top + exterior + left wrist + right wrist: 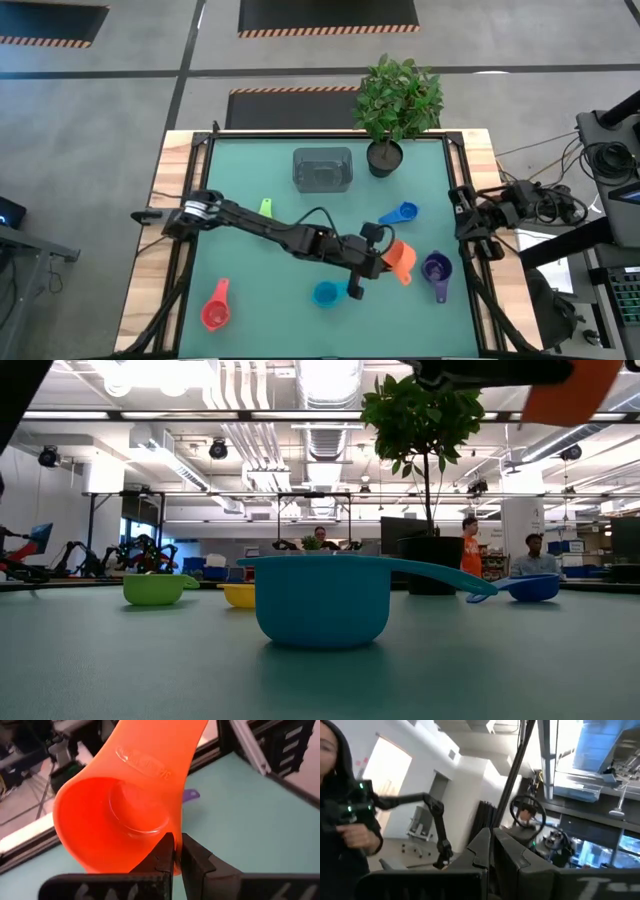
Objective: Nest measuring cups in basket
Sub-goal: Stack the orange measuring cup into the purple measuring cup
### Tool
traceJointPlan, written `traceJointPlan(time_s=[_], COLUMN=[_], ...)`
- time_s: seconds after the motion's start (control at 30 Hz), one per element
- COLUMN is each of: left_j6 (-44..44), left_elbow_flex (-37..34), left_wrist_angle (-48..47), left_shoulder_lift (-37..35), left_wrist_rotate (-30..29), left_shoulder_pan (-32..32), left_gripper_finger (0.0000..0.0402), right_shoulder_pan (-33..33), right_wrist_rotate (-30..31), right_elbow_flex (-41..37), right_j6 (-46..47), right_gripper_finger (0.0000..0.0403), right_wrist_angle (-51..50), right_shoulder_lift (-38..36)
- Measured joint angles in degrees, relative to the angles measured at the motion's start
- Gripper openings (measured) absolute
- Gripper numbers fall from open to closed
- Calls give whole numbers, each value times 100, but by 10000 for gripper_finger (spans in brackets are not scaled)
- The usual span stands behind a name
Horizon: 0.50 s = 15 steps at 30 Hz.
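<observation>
The orange cup hangs beside the purple cup's bowl, so the robot needs to move the orange cup over that bowl before the left gripper releases it.
My left gripper (383, 260) reaches out over the table's middle and is shut on the orange measuring cup (402, 262), which fills the left wrist view (120, 810). On the table lie a teal cup (325, 293), a blue cup (402, 213), a purple cup (436, 268), a red cup (216, 310) and a green cup (265, 207). The low view also shows a yellow cup (240, 595). The grey basket (322, 168) stands near the far edge. My right gripper (492, 845) is shut and waits at the table's right edge. My left gripper pinches the orange cup's bowl wall at its rim (172, 837), one finger inside the bowl and one outside. The fingers come from the table's left. The cup is lifted clear of the table, and its handle (165, 750) points away from the gripper.
A dark round pot with a leafy plant (385, 155) stands right of the basket. Raised rails (455, 180) edge the green mat. Cables and equipment lie beyond the right edge. People show in the room behind the table.
</observation>
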Motion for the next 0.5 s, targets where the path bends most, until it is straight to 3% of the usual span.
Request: traceJointPlan(time_s=[0.2, 0.5], left_j6=[19, 23], left_elbow_flex=[0, 550], left_wrist_angle=[549, 680], left_shoulder_lift=[185, 543], left_wrist_rotate=[158, 632], left_shoulder_pan=[153, 330], left_gripper_finger=[0, 0], right_shoulder_pan=[11, 48], right_wrist_rotate=[-537, -565], right_elbow_flex=[-2, -2], right_j6=[218, 282], right_gripper_finger=[8, 8], right_wrist_angle=[420, 534], right_shoulder_lift=[0, 0])
